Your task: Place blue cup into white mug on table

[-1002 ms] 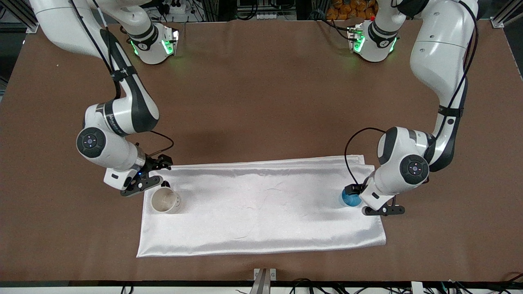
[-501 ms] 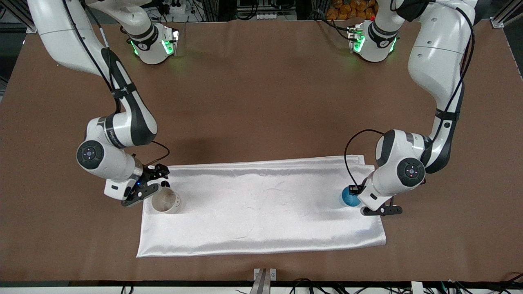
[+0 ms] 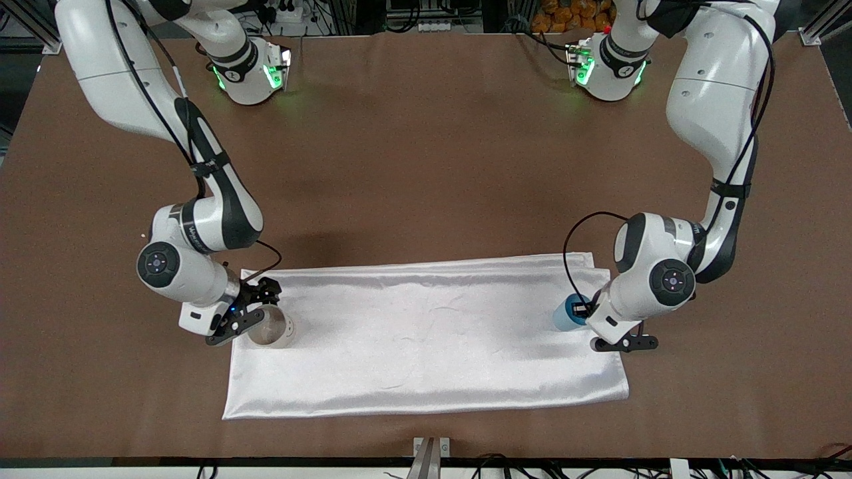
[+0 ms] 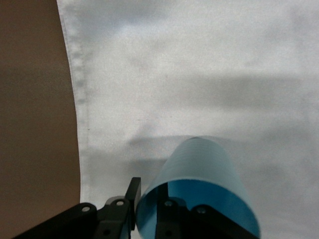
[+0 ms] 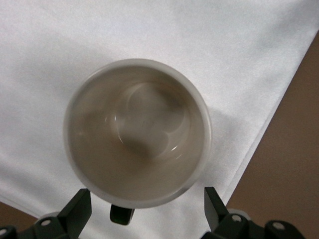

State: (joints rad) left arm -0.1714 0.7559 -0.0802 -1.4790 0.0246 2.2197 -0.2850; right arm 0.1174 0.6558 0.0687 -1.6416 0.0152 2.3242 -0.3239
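Note:
My right gripper is going to grab the white mug by its black handle (image 5: 122, 215) next. This will leave the white mug's opening (image 5: 137, 132) free for the blue cup.
The blue cup (image 3: 564, 315) is at the left arm's end of the white cloth, tilted so that its side shows. My left gripper (image 3: 579, 311) is shut on its rim, with one finger (image 4: 132, 195) outside the wall and the other inside the cup (image 4: 199, 167). The white mug (image 3: 273, 329) stands upright on the cloth's corner at the right arm's end. My right gripper (image 3: 249, 318) is open just above it. In the right wrist view the mug (image 5: 137, 132) is empty, and its black handle (image 5: 122, 215) lies between the spread fingers (image 5: 79, 209).
The shiny white cloth (image 3: 426, 339) lies spread across the part of the brown table (image 3: 426, 166) nearer the front camera. Both arms' bases stand along the edge of the table farthest from that camera.
My right gripper has moved closer over the mug and now partly covers it. My left gripper has come down and tilted the blue cup slightly.

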